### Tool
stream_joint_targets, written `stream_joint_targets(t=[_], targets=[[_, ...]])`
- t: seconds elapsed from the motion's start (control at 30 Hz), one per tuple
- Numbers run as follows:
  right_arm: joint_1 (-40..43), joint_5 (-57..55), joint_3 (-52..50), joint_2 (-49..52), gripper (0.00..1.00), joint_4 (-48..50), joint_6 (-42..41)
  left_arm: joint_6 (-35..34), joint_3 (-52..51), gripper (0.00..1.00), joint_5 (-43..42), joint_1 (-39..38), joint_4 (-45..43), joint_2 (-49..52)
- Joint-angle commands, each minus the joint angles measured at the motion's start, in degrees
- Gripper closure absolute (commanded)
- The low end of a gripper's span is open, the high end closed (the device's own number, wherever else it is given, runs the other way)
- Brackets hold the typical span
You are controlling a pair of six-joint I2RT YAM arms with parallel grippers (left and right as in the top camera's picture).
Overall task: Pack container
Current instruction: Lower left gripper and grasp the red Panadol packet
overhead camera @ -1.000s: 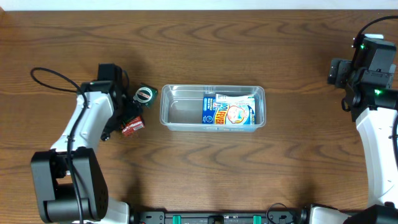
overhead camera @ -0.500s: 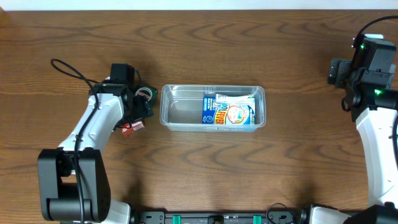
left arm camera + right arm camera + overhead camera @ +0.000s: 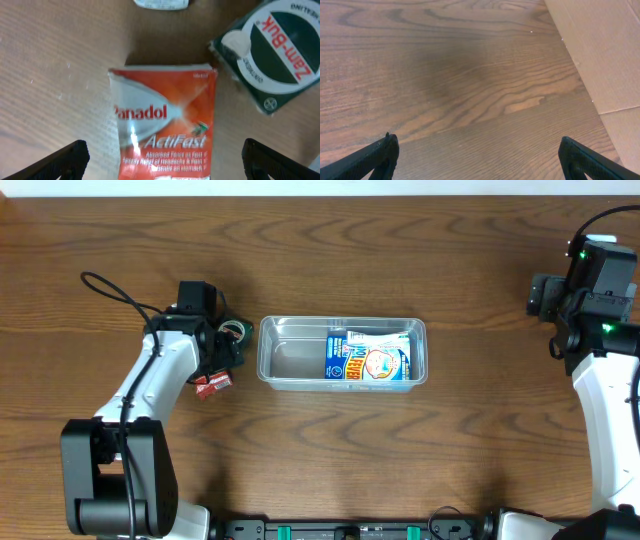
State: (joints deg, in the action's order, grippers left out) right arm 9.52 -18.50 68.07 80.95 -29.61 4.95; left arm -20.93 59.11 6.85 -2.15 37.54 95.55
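Note:
The left gripper grabs the Panadol ActiFast sachet across its long edges next, leaving the sachet's top end free to pack into the container (image 3: 290, 350).
The clear plastic container (image 3: 290, 350) lies mid-table with a blue Kool Fever packet (image 3: 368, 360) in its right half. Left of it, my left gripper (image 3: 222, 360) hangs open over a red Panadol ActiFast sachet (image 3: 211, 384) (image 3: 162, 134). In the left wrist view the sachet lies flat between my two spread fingertips (image 3: 67, 159), not gripped. A dark green Zam-Buk tin (image 3: 272, 52) (image 3: 234, 331) sits just beyond the sachet, partly hidden overhead by the arm. My right gripper (image 3: 480, 162) is open over bare wood at the far right; overhead its dark fingers poke out to the left of the arm.
A black cable (image 3: 115, 292) loops left of the left arm. In the right wrist view a pale board or wall (image 3: 605, 50) edges the table. A small white thing (image 3: 161, 3) shows at the left wrist view's top edge.
The left arm swung right and up the table toward the container between a second ago and half a second ago, covering most of the tin. Since then it has moved only a little. The right arm has not moved.

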Motion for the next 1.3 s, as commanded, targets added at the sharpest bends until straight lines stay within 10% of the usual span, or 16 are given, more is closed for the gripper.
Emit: stream_joint_targets(t=[0.0, 0.87, 1.17, 1.27], targets=[[0.2, -0.6, 0.1, -0.4, 0.01, -0.1, -0.9, 0.3, -3.4, 0.02, 1.4, -0.1, -2.4, -0.4], [0.2, -0.6, 0.1, -0.4, 0.01, -0.1, -0.8, 0.1, -10.6, 0.01, 1.4, -0.1, -13.2, -0.4], [0.2, -0.6, 0.1, -0.4, 0.01, -0.1, -0.9, -0.8, -10.6, 0.44, 1.4, -0.1, -13.2, -0.4], [0.2, -0.6, 0.1, -0.4, 0.01, -0.1, -0.9, -0.8, -10.6, 0.44, 1.4, -0.1, -13.1, -0.4]])
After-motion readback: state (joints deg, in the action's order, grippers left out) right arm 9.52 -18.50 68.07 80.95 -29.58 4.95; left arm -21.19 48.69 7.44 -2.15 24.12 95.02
